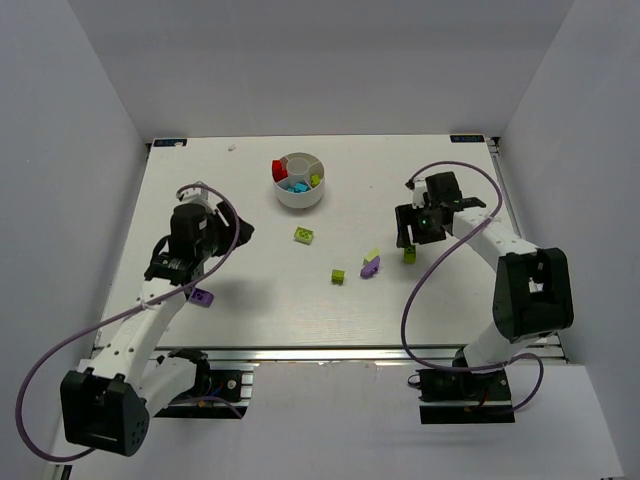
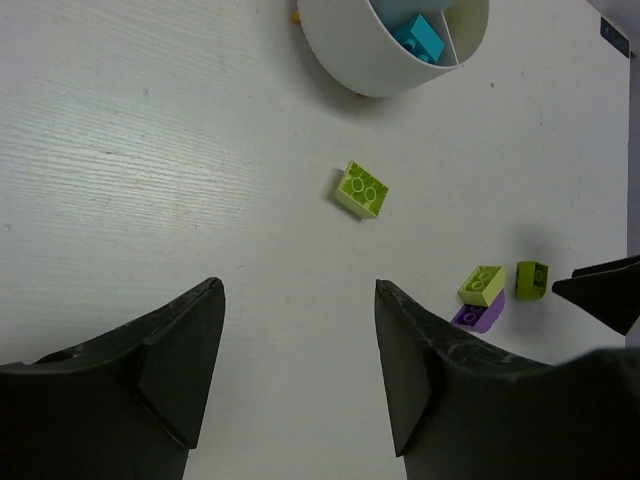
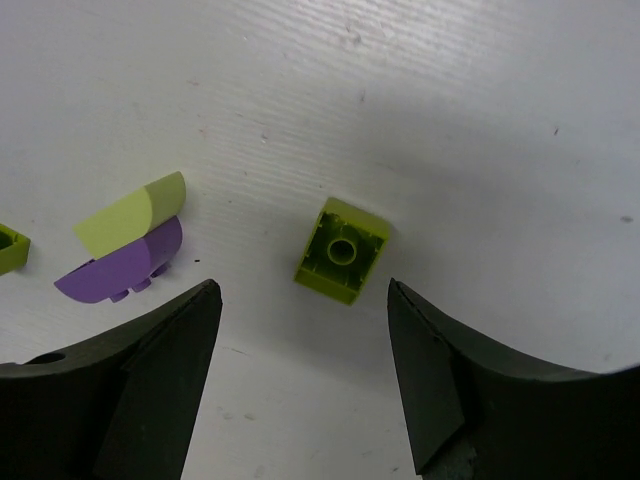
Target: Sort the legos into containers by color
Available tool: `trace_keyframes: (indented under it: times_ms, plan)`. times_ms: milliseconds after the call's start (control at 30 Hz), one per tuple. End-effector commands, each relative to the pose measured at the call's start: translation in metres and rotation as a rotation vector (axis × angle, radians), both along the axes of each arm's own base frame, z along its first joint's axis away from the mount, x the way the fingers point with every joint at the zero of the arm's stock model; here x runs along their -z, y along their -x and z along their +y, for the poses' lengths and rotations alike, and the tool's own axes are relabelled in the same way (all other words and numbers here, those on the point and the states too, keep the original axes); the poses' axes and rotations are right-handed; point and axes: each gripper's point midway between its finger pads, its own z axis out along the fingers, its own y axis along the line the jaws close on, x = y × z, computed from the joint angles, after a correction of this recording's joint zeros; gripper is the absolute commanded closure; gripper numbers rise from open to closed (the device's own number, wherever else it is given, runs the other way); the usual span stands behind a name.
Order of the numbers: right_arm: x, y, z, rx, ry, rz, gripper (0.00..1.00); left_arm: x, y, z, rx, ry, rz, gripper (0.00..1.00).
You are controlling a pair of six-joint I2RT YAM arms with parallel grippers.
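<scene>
My right gripper grabs the hollow-side-up lime brick by its opposite sides next, which leaves the brick's ends free for the dish's wedge.
The round white dish (image 1: 299, 196) stands at the back middle of the table and holds red (image 1: 279, 169), cyan (image 1: 295, 186) and lime (image 1: 315, 180) bricks in separate wedges. Loose lime bricks lie on the table: one (image 1: 304, 235), a second (image 1: 338, 275), a third (image 1: 410, 255). A lime piece rests against a purple one (image 1: 370, 265). Another purple brick (image 1: 203, 296) lies beside the left arm. My right gripper (image 3: 302, 285) is open and empty, with the hollow-side-up lime brick (image 3: 342, 250) just beyond its tips. My left gripper (image 2: 298, 283) is open and empty over bare table, short of a lime brick (image 2: 362, 188).
White walls close in the table on the left, back and right. A metal rail (image 1: 330, 352) runs along the front edge. Purple cables loop beside both arms. The dish also shows at the top of the left wrist view (image 2: 350, 55).
</scene>
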Motion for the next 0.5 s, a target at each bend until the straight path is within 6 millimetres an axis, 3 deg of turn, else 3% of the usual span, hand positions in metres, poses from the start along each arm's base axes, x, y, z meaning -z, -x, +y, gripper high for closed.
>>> trace_keyframes:
  times_ms: [0, 167, 467]
  plan:
    - [0.009, 0.004, -0.004, 0.188, -0.024, 0.096, 0.27, -0.011, 0.002, 0.009, -0.06, 0.016, -0.054, 0.29]
    - [0.018, 0.0, -0.003, 0.228, -0.022, 0.128, 0.3, -0.01, 0.01, 0.01, -0.066, 0.018, -0.049, 0.29]
    - [0.042, -0.002, -0.02, 0.336, 0.07, 0.172, 0.37, -0.005, 0.023, 0.012, -0.081, 0.047, -0.043, 0.29]
